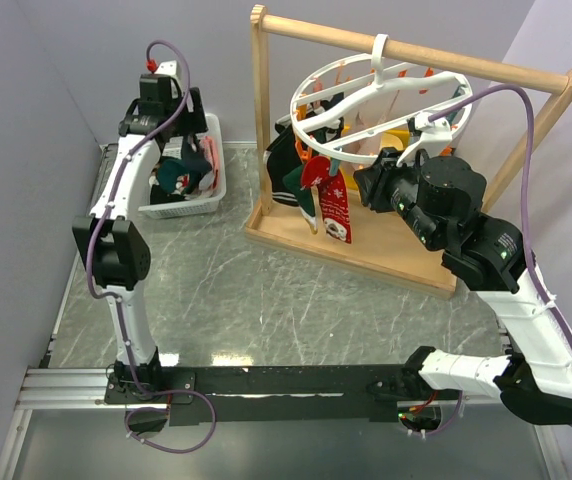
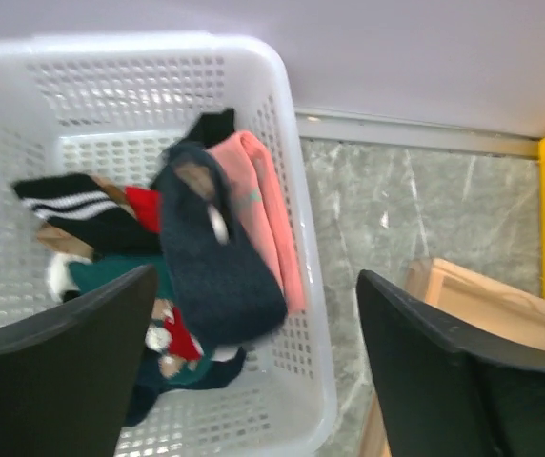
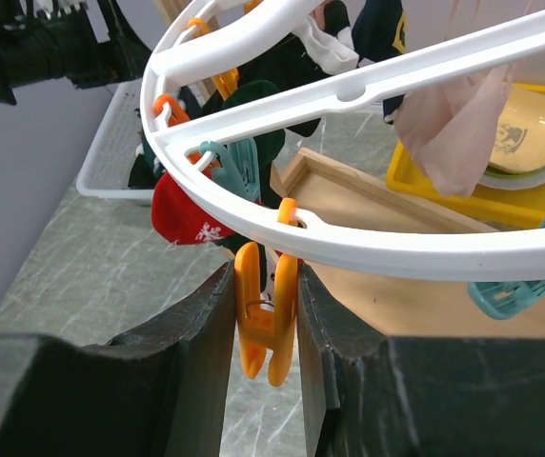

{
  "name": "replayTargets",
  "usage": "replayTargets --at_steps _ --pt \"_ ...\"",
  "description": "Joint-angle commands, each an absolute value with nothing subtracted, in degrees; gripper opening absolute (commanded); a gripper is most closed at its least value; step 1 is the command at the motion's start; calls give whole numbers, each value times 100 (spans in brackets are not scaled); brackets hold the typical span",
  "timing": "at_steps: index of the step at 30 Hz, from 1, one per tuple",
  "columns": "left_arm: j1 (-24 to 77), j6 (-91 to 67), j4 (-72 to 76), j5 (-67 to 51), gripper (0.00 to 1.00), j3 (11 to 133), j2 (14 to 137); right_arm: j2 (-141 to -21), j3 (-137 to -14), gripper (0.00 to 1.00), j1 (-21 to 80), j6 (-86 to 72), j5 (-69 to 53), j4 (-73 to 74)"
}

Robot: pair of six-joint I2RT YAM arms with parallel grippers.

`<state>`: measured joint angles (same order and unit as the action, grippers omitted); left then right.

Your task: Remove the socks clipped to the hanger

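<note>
I should grab the red sock's side edge (image 1: pixel 316 182) with my left gripper next. That leaves the teal clip free for my right gripper to open.
The white round hanger (image 1: pixel 386 100) hangs by its hook from the wooden rail. Several socks hang from it, among them a red one (image 1: pixel 332 200) and dark ones (image 1: pixel 288 165). My right gripper (image 1: pixel 368 182) is at the ring's near side. In the right wrist view it (image 3: pixel 265 276) is shut on an orange clip (image 3: pixel 253 324) under the ring (image 3: pixel 396 248); the clip's lower tips stand apart with no sock between them. My left gripper (image 1: pixel 188 112) is open over the white basket (image 1: pixel 188 205). Below its jaws (image 2: pixel 255 276) a blurred navy sock (image 2: pixel 220 286), just let go, is falling into the basket (image 2: pixel 296 190).
The tall wooden frame (image 1: pixel 406 55) stands on a wooden base (image 1: pixel 366 250) at the back right. A yellow tray (image 3: pixel 501 190) with a plate lies behind it. A pale pink sock (image 3: pixel 454 133) and teal clips (image 3: pixel 234 167) hang from the ring. Grey walls close both sides.
</note>
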<state>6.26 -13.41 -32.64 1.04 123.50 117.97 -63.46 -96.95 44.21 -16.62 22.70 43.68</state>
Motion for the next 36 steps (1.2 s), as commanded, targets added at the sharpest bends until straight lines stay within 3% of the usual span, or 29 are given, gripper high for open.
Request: replayTargets --at_steps 1,9,15,20,27,32,36 --pt "633 -1941 -2841 -630 94 11245 10717 -6275 -9659 30 4412 -1582 2285 4403" --pt "1379 -2487 -242 -2090 97 8195 7703 -6179 -9571 31 4377 -1547 2329 4403" --pt "2038 -2865 1176 -3523 95 7209 6865 -6117 -9501 32 4386 -1564 2355 4412" --pt "2469 -2742 1275 -3893 88 7382 7241 -6108 -9536 32 4377 -1573 2373 4456" --pt "3023 -2409 1047 -3851 93 7953 7804 -6135 -9589 32 4377 -1600 2373 4482" --pt "3129 -2452 1160 -3990 85 8121 7963 -6152 -9633 32 4377 -1591 2355 4509" --pt "3234 -2408 1151 -3964 86 8139 8024 -6152 -9650 32 4377 -1582 2356 4509"
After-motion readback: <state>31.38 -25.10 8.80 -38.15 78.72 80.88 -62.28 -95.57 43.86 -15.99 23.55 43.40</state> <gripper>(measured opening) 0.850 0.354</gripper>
